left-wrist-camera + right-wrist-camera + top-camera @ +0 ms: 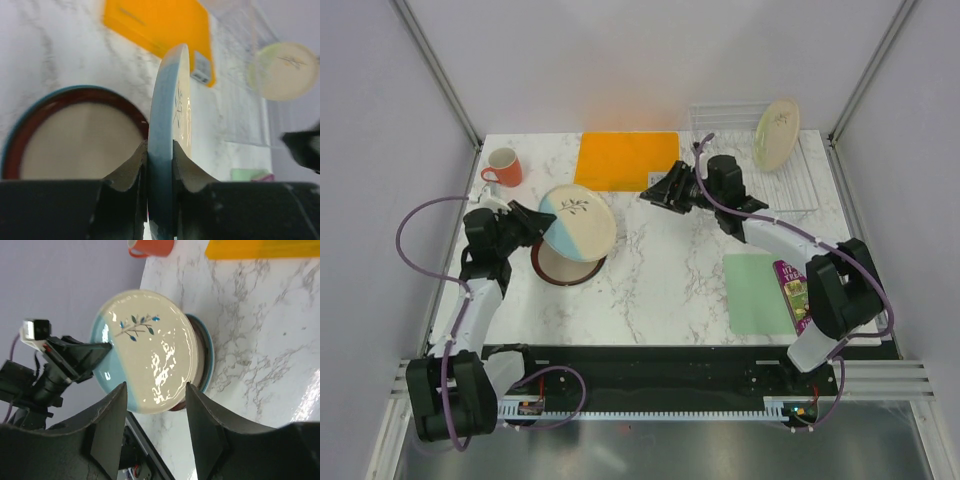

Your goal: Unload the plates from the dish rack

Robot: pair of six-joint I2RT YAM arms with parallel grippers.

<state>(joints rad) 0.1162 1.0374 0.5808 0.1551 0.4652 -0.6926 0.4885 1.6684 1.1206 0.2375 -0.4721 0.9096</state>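
My left gripper must keep the blue-and-cream plate, tilted above the dark-red-rimmed plate; it would fall crooked if released now. I should lower my left gripper about 7 cm and move it about 4 cm to the left first, then let go of the plate.
My left gripper (540,223) is shut on the left rim of the blue-and-cream plate with a sprig (580,222). The left wrist view shows this plate (167,125) edge-on between the fingers. It hangs tilted over the dark-red-rimmed plate with a beige centre (560,268), which lies flat on the table. My right gripper (650,192) stands open and empty just right of the held plate (145,355). At the back right the wire dish rack (800,185) holds an upright cream plate with a sprig (777,133).
An orange-red mug (503,167) stands at the back left. A flat orange board (627,160) lies at the back centre. A green mat (758,292) and a purple packet (790,285) lie by the right arm's base.
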